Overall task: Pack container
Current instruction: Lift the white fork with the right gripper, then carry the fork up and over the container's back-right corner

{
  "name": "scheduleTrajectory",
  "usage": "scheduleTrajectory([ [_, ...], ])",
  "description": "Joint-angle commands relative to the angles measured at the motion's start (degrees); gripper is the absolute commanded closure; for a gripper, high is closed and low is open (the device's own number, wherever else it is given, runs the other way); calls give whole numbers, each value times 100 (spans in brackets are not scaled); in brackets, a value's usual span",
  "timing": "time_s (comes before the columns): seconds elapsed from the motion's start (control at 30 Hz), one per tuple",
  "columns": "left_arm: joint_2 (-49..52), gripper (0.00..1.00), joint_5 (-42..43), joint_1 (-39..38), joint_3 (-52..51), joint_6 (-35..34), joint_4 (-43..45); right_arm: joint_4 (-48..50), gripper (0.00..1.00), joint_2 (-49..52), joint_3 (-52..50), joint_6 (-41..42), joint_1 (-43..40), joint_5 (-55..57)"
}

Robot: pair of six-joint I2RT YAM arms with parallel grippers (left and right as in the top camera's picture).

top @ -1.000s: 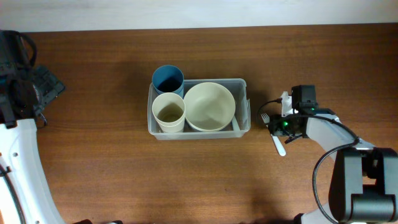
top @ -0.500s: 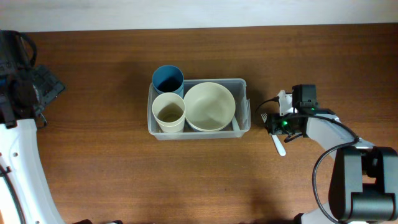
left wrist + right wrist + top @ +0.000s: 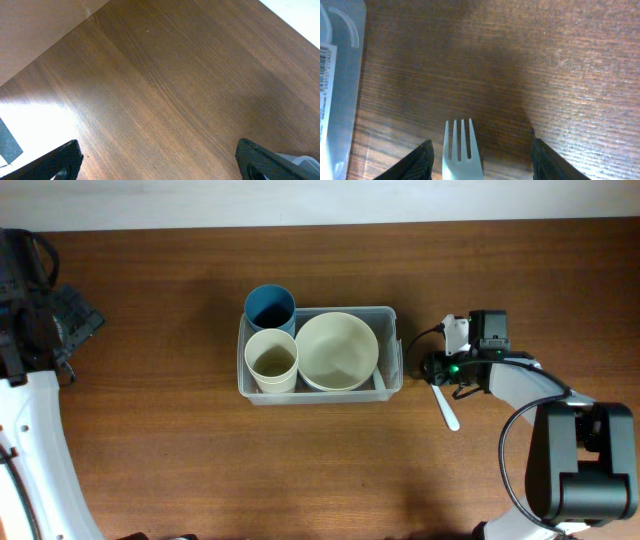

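Note:
The white fork is to be packed, so my right gripper will next grab it by its head (image 3: pixel 462 167), and the fork's handle stays free to enter the container.
The clear rectangular container (image 3: pixel 391 311) stands mid-table and holds a blue cup (image 3: pixel 270 307), a cream cup (image 3: pixel 271 360) and a cream bowl (image 3: pixel 337 350). A white fork (image 3: pixel 449 412) lies on the table to its right. My right gripper (image 3: pixel 434 368) is open over the fork's head. In the right wrist view the fork's tines (image 3: pixel 462 150) lie between the open fingers (image 3: pixel 484 159), closer to the left finger, with the container's wall (image 3: pixel 340 90) at the left. My left gripper (image 3: pixel 72 322) is open and empty at the far left (image 3: pixel 160 160).
The table's far edge runs along the top of the overhead view. A narrow strip of brown wood separates the container from the fork. The left wrist view shows mostly bare wood, with a pale wall at the top right and the container's corner at the lower right.
My right gripper has moved a little left and now covers the fork's tines in the overhead view. The fork, the container and the left arm have not moved.

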Motion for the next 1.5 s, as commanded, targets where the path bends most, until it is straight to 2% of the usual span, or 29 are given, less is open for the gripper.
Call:
scheduleTrajectory([
  [0.0, 20, 0, 7, 26, -13, -72, -7, -181, 43, 568, -308, 46, -7, 63],
  [0.37, 20, 0, 7, 26, -13, -72, -7, -1182, 44, 568, -308, 391, -13, 83],
  [0.6, 20, 0, 7, 26, -13, -72, -7, -1342, 64, 568, -308, 730, -13, 240],
  [0.9, 20, 0, 7, 26, -13, -72, -7, -1405, 65, 568, -308, 723, -7, 256],
  [1.0, 20, 0, 7, 26, -13, -72, -7, -1447, 74, 568, -308, 728, -7, 249],
  [1.47, 20, 0, 7, 26, -13, -72, -7, -1451, 86, 568, -308, 732, -7, 122],
])
